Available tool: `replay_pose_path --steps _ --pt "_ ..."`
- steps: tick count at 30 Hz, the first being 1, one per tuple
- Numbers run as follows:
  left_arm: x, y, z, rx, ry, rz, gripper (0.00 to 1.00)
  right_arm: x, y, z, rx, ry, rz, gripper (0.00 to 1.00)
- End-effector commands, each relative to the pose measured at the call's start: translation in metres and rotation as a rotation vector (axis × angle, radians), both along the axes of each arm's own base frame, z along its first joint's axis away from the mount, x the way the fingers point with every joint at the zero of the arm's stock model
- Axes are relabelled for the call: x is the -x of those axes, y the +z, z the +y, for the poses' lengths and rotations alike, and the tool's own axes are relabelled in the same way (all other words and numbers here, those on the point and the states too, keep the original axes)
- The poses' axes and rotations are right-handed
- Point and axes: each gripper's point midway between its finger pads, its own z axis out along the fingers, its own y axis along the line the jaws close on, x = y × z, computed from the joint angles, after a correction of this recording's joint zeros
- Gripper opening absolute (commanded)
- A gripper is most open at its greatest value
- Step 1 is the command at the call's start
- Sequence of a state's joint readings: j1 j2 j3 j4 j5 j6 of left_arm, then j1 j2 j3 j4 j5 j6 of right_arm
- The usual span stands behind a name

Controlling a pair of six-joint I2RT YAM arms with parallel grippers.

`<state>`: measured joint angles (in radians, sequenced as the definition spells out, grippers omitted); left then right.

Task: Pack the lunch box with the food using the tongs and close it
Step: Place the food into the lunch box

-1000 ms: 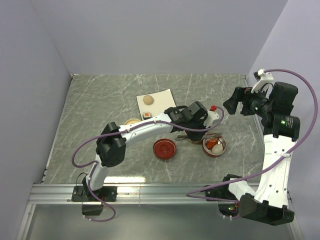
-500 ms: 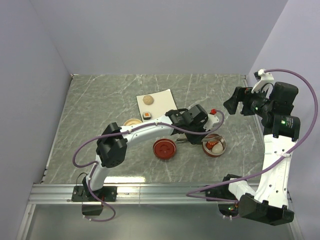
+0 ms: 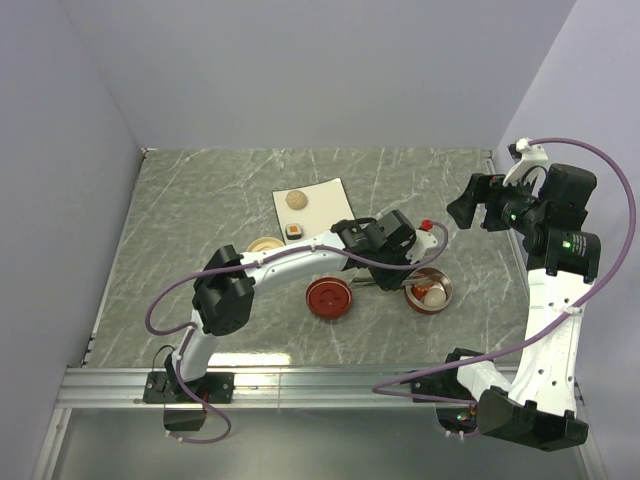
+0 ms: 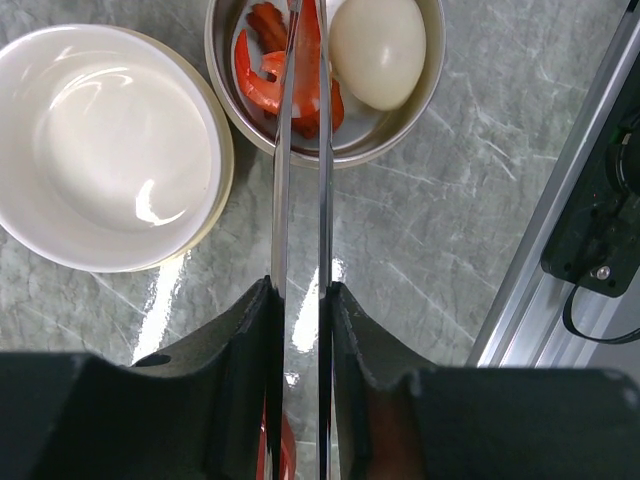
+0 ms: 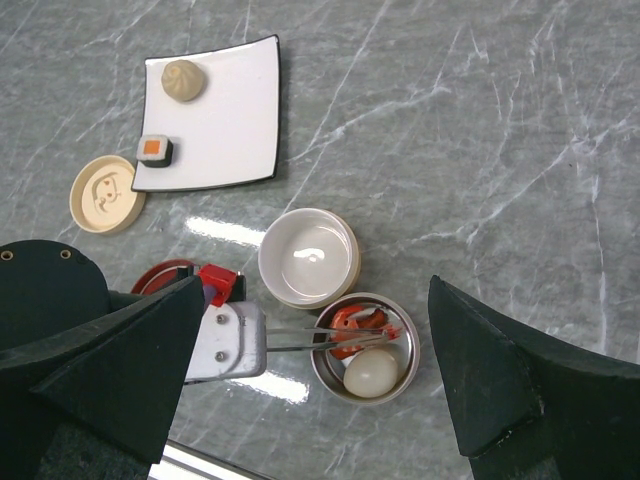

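Observation:
My left gripper will open, because the shrimp (image 4: pixel 262 75) between the tongs is inside the lunch box's rim (image 4: pixel 436 74) and the shrimp would stay beside the egg.
My left gripper (image 4: pixel 300 295) is shut on the silver tongs (image 4: pixel 281 150), pressing their two arms close together. The tongs reach over the round metal lunch box (image 4: pixel 425 115), their tips over the red-orange shrimp (image 4: pixel 262 75) lying inside it beside the white egg (image 4: pixel 378 50). From above, the left gripper (image 3: pixel 385 240) is just left of the box (image 3: pixel 447 290). The beige ball (image 5: pixel 183 79) and the sushi roll (image 5: pixel 155 150) rest on the white plate (image 5: pixel 225 120). My right gripper (image 5: pixel 315 285) hangs open high above the table, holding nothing.
A white bowl (image 5: pixel 308 257) stands touching the lunch box on its far side. A red lid (image 3: pixel 329 298) lies left of the box, and a beige lid (image 5: pixel 107 193) sits near the plate's corner. The metal rail (image 4: pixel 560 200) runs along the table's near edge.
The left gripper has shifted slightly with the tongs over the lunch box, and the tongs' arms have eased apart a little. The right arm has stayed still.

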<state>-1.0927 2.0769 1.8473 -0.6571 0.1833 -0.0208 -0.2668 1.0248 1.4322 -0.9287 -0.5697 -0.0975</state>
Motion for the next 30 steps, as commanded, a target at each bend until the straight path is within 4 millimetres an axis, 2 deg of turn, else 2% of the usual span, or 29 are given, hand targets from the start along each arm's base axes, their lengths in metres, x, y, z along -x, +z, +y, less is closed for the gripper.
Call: replay_pose_path --steps 1,5,9,12,17,21,25,26,28,29,30 --pt "0.008 0.026 -0.005 0.046 -0.023 -0.016 0.29 0.000 0.014 -0.001 0.009 -0.001 -0.057 1.00" --pt "0.010 0.022 -0.005 0.027 -0.034 -0.005 0.32 0.001 0.014 -0.001 0.011 -0.002 -0.057 1.00" --pt "0.007 0.028 -0.007 0.041 -0.026 -0.027 0.42 0.001 0.014 -0.001 0.011 -0.002 -0.057 1.00" --pt "0.002 0.042 -0.008 0.068 -0.014 -0.053 0.46 0.001 0.014 -0.001 0.010 -0.002 -0.055 1.00" --pt "-0.008 0.079 -0.012 0.132 -0.021 -0.132 0.47 0.001 0.016 -0.001 0.013 -0.005 -0.061 1.00" --pt "-0.021 0.104 -0.008 0.181 0.001 -0.151 0.48 0.001 0.020 -0.002 0.019 -0.010 -0.070 1.00" --pt "-0.035 0.115 0.009 0.203 0.033 -0.145 0.50 0.001 0.026 -0.001 0.016 -0.001 -0.079 1.00" --pt "-0.037 0.124 0.014 0.226 0.042 -0.150 0.50 0.001 0.029 0.000 0.016 0.003 -0.086 1.00" --pt "-0.048 0.122 0.029 0.227 0.073 -0.130 0.51 0.000 0.032 0.000 0.017 0.007 -0.085 1.00" --pt "-0.052 0.134 0.038 0.248 0.087 -0.143 0.52 0.000 0.035 0.000 0.020 0.008 -0.092 1.00" --pt "-0.055 0.128 0.046 0.237 0.099 -0.135 0.52 0.000 0.035 0.000 0.021 0.011 -0.088 1.00"
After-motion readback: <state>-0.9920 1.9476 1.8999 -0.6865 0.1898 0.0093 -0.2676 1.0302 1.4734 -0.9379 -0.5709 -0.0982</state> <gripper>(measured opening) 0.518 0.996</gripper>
